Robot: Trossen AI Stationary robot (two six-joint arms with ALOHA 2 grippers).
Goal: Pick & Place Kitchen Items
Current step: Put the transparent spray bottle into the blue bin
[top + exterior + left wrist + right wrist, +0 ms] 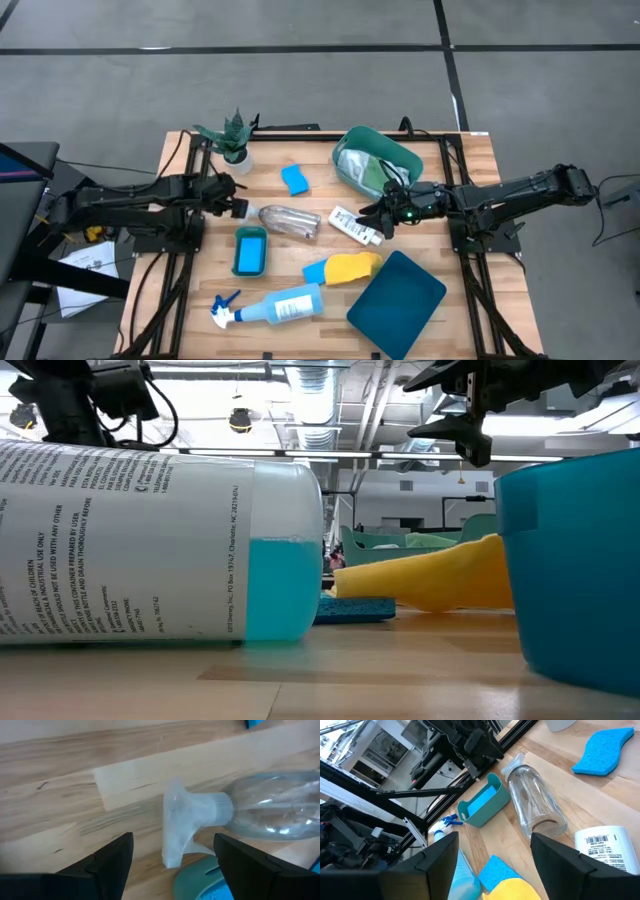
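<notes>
I need to move the clear plastic bottle toward the blue bin, so next I need to pick it up by its white spray head (251, 213) with my left gripper.
A clear plastic bottle (290, 220) lies on its side mid-table, its white spray head (176, 827) toward the left. My left gripper (232, 206) is open and low over the table. Its fingers (116, 855) stand either side of that head with gaps showing, touching nothing. My right gripper (377, 216) is open and empty, hovering over a small white bottle (354, 226) that lies on its side; this bottle also shows in the right wrist view (602, 847). A pale-blue spray bottle (278, 306) lies on its side near the front edge.
A teal tub (398, 150) holding cloths stands at the far right, with a potted plant (232, 140) at the far left. A blue sponge (295, 180), a small teal tray (250, 250) with a blue sponge inside, a yellow cloth (352, 266) and an open blue bin (396, 292) lie about.
</notes>
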